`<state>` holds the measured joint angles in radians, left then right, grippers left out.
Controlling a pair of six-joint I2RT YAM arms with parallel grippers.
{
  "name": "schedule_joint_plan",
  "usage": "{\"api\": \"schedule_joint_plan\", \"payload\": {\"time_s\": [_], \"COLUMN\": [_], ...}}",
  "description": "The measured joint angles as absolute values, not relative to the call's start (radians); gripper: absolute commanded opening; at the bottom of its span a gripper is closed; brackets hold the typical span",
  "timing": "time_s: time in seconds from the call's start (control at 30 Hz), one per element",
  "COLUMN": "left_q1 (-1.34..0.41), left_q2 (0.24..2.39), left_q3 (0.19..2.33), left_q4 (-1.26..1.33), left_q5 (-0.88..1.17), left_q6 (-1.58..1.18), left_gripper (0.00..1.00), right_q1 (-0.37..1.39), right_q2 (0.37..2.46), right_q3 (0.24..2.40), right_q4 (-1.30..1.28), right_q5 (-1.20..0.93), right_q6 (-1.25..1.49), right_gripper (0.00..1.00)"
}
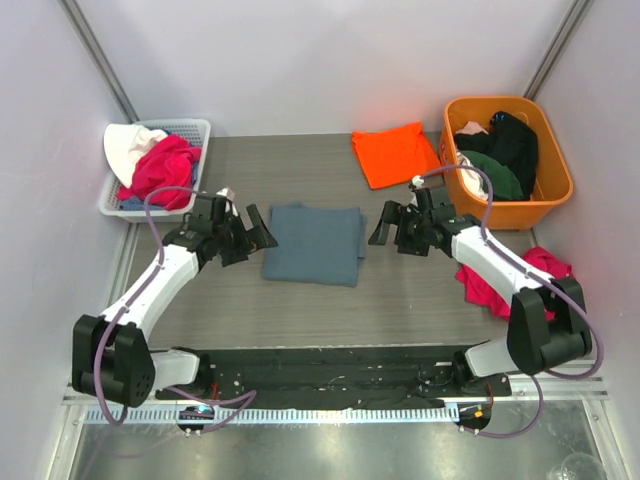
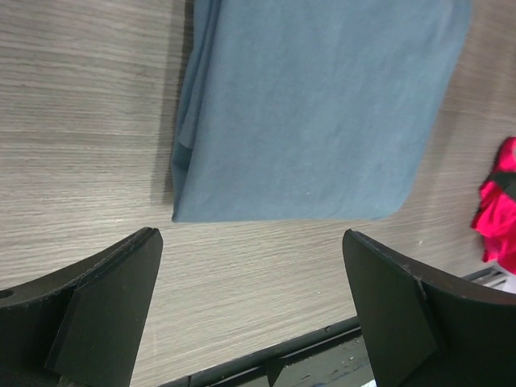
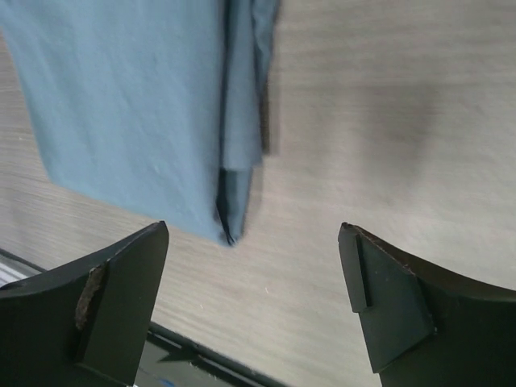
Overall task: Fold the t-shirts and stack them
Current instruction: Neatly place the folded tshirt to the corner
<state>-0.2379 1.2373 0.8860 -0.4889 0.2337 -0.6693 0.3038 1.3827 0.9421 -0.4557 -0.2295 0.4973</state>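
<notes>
My right gripper grabs the folded blue-grey t-shirt's nearest side edge (image 1: 361, 238) next, layers together, to stack that t-shirt on the orange t-shirt (image 1: 394, 153).
The slate blue-grey t-shirt (image 1: 315, 243) lies folded into a rectangle at the middle of the table. It also shows in the left wrist view (image 2: 314, 105) and the right wrist view (image 3: 137, 105). The bright orange t-shirt (image 1: 394, 153) lies folded flat at the back right. My left gripper (image 1: 256, 232) is open and empty just left of the blue-grey shirt; in its wrist view (image 2: 251, 302) the jaws stand wide apart over bare table. My right gripper (image 1: 384, 226) is open and empty just right of that shirt, jaws wide in its wrist view (image 3: 254, 294).
An orange plastic tub (image 1: 510, 160) of dark clothes stands at the back right. A white basket (image 1: 160, 165) with red and white clothes stands at the back left. A red-pink garment (image 1: 500, 285) lies by the right arm. The table's near edge (image 2: 266, 355) is close.
</notes>
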Motion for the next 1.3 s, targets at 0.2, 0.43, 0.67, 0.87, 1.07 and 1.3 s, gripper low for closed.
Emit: {"api": "schedule_joint_plan", "payload": {"time_s": [0.2, 0.43, 0.67, 0.87, 1.07, 1.3], "left_q1": [-0.272, -0.281, -0.281, -0.281, -0.281, -0.281], "left_q2": [1.318, 1.355, 1.367, 1.370, 1.370, 1.370], "left_q3": [0.897, 0.923, 0.942, 0.942, 0.942, 0.942], "left_q4": [-0.484, -0.482, -0.481, -0.482, -0.482, -0.482], "left_q5": [0.209, 0.193, 0.182, 0.176, 0.175, 0.175], "left_q6": [-0.653, -0.637, -0.619, -0.618, -0.617, -0.617], "left_gripper": [0.99, 1.00, 1.00, 1.00, 1.00, 0.99], "right_q1": [0.303, 0.297, 0.295, 0.294, 0.294, 0.313], "right_q2": [1.575, 1.793, 1.900, 1.913, 1.921, 1.950], "right_q3": [0.934, 0.986, 1.079, 1.085, 1.082, 1.087], "right_q4": [-0.216, -0.016, 0.068, 0.085, 0.109, 0.127], "right_q5": [-0.345, -0.448, -0.480, -0.489, -0.508, -0.519], "right_q6": [0.524, 0.581, 0.598, 0.600, 0.604, 0.592], "right_gripper": [0.99, 1.00, 1.00, 1.00, 0.92, 0.44]}}
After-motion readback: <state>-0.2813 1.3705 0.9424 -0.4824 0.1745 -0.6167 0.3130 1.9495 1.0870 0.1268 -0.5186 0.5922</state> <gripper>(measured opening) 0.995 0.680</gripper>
